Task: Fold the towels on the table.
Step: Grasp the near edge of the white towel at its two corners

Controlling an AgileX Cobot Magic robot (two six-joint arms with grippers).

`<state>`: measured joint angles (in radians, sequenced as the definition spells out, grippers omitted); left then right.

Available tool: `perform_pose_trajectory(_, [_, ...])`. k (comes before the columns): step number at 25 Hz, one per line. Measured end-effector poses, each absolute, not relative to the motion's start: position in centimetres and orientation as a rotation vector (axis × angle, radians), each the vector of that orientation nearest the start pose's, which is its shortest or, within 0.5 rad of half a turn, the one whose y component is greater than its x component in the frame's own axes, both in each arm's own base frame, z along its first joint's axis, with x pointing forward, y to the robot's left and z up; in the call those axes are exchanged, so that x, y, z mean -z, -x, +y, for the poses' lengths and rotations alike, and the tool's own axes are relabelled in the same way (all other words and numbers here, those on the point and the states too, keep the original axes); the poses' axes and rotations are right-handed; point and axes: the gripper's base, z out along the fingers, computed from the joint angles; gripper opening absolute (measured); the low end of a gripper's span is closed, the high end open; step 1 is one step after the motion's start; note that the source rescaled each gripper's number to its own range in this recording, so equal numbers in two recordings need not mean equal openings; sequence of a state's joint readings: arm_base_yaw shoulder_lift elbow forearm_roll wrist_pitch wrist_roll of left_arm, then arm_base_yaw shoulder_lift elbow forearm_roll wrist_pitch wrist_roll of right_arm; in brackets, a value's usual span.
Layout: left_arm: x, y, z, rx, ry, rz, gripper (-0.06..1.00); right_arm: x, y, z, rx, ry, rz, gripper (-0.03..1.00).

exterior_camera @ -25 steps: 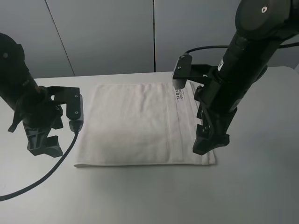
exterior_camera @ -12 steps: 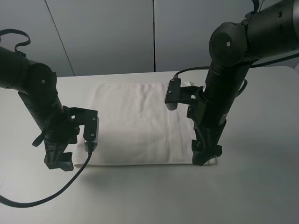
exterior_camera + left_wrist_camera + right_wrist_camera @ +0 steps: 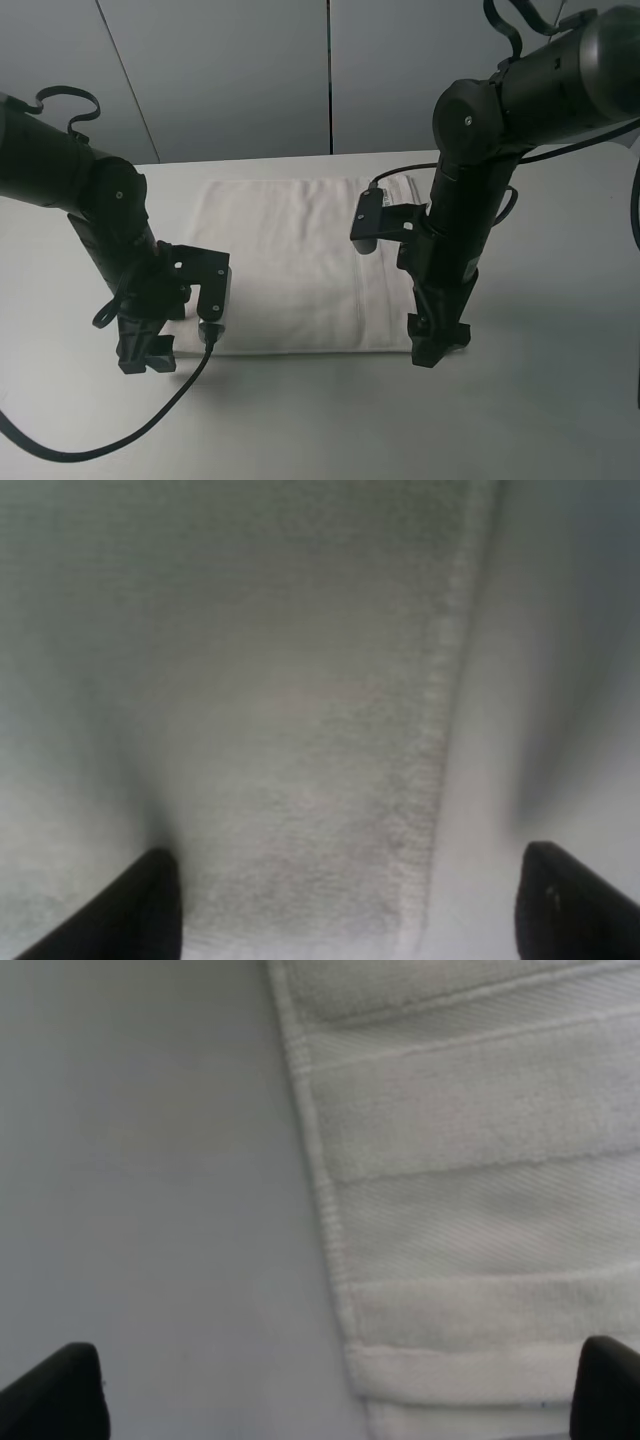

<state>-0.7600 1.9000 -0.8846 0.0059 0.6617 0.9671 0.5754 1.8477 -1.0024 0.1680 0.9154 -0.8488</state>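
Observation:
The white towel (image 3: 290, 260) needs to be folded, so I should next grip the towel with my right gripper by the corner of its banded border.
The white towel (image 3: 290, 260) lies flat, folded into a rectangle, on the white table (image 3: 320, 420). My left gripper (image 3: 145, 357) is open, low over the towel's near left corner. In the left wrist view its dark fingertips (image 3: 150, 900) straddle the towel's edge (image 3: 435, 730). My right gripper (image 3: 433, 350) is open, low over the near right corner. In the right wrist view its fingertips (image 3: 55, 1390) straddle the banded border (image 3: 470, 1210) and corner of the towel. The right arm hides the label.
A black cable (image 3: 120, 430) trails from the left arm across the table's near left part. A grey panelled wall (image 3: 230, 70) stands behind the table. Bare tabletop shows in front of the towel and on both sides.
Both arms have moved toward the front and down. The left gripper came from beside the towel's left edge to its near left corner. The right gripper shifted to the near right corner.

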Motion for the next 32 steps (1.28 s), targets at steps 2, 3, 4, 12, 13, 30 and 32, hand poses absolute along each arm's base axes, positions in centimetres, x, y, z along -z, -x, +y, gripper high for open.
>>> perform_pose_trajectory(2, [-9.7, -21.2, -20.2, 0.0, 2.372, -2.006, 0.85, -13.8, -24.7, 17.5, -0.228, 1.968, 2.55, 1.0])
perform_pose_trajectory(3, [-9.6, -21.2, -20.3, 0.0, 2.372, -2.006, 0.85, -13.8, -24.7, 17.5, -0.228, 1.968, 2.55, 1.0])
perform_pose_trajectory(4, [-9.6, -21.2, -20.3, 0.0, 2.371, -2.003, 0.85, -13.7, -24.7, 17.5, -0.229, 1.978, 2.547, 1.0])
perform_pose_trajectory(12, [-9.5, -21.2, -20.3, -0.001, 2.371, -2.0, 0.85, -12.4, -24.3, 16.7, -0.15, 2.025, 2.496, 1.0])
perform_pose_trajectory(13, [-9.5, -21.2, -20.3, -0.001, 2.371, -2.0, 0.85, -12.4, -24.4, 16.7, -0.14, 2.022, 2.491, 1.0])
perform_pose_trajectory(30, [-9.5, -21.3, -20.5, 0.003, 2.389, -2.015, 0.85, -11.3, -24.5, 15.8, 0.011, 2.11, 2.353, 1.0])
perform_pose_trajectory(32, [-9.5, -21.3, -20.5, 0.004, 2.392, -2.018, 0.85, -11.0, -24.4, 15.8, 0.01, 2.129, 2.34, 1.0])
